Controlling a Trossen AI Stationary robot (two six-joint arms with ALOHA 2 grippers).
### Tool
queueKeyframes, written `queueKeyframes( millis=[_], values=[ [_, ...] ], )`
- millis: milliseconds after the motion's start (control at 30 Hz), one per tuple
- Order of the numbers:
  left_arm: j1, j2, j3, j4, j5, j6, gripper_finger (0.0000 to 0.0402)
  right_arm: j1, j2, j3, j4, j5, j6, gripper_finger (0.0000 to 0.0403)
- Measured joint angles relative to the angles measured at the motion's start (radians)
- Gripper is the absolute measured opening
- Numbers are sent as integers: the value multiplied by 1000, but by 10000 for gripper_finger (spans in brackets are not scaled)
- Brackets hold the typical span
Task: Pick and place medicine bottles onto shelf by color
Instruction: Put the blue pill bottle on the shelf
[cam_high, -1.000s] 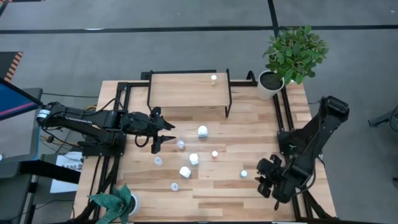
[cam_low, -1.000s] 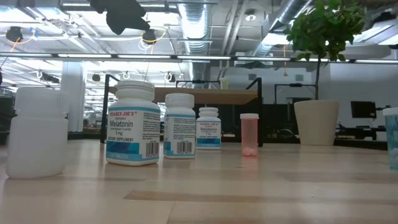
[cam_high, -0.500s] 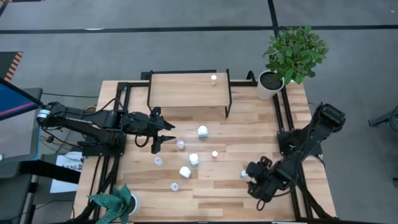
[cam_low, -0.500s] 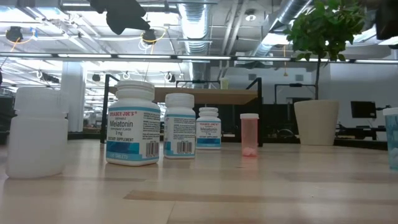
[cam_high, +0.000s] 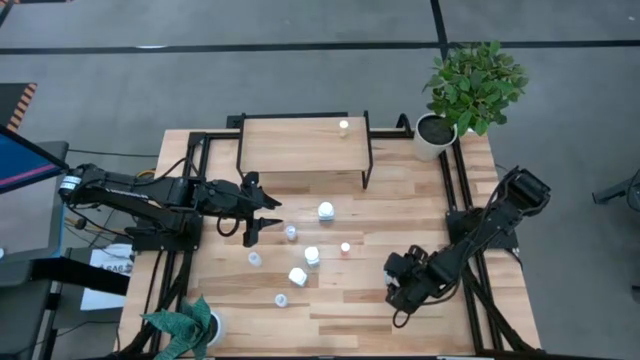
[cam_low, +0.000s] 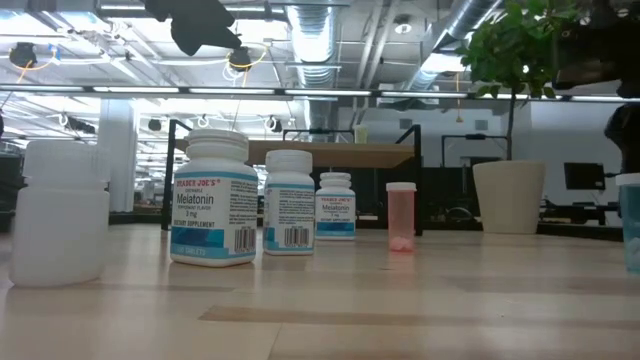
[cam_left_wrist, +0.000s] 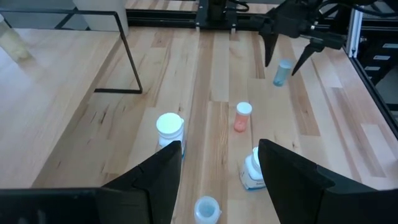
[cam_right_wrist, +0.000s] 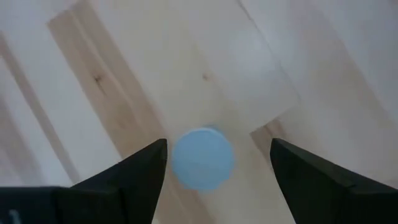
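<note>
Next, my right gripper picks up the bottle by its cap (cam_high: 388, 279), to place the bluish bottle on the shelf (cam_high: 300, 150) by color.
My right gripper (cam_high: 393, 284) is open and points down over a bluish bottle (cam_right_wrist: 202, 157) that stands on the table near its right side. In the left wrist view its fingers (cam_left_wrist: 268, 55) stand on either side of the bottle (cam_left_wrist: 283, 72), apart from it. My left gripper (cam_high: 262, 222) is open and empty, left of several white bottles (cam_high: 312, 255) and a reddish one (cam_high: 345, 247) standing mid-table. The wooden shelf (cam_high: 300, 150) stands at the far side with one greenish bottle (cam_high: 344, 125) on it.
A potted plant (cam_high: 470, 85) stands at the far right corner and another plant (cam_high: 190, 325) at the near left corner. A large plain white bottle (cam_low: 60, 212) stands closest to the low camera. Black frame rails (cam_high: 455, 190) run along the table's sides.
My right gripper has gone toward the table's left edge and now stands over the bluish bottle. The bottle has kept its place.
</note>
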Motion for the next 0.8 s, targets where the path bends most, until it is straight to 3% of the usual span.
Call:
queueKeyframes(
  millis=[300, 800],
  values=[
    [0, 0, 0, -1, 0, 0, 203, -6, 1, -1, 9, -1, 2, 293],
    [0, 0, 0, -1, 0, 0, 203, -14, 1, -1, 25, -19, 3, 137]
  ],
)
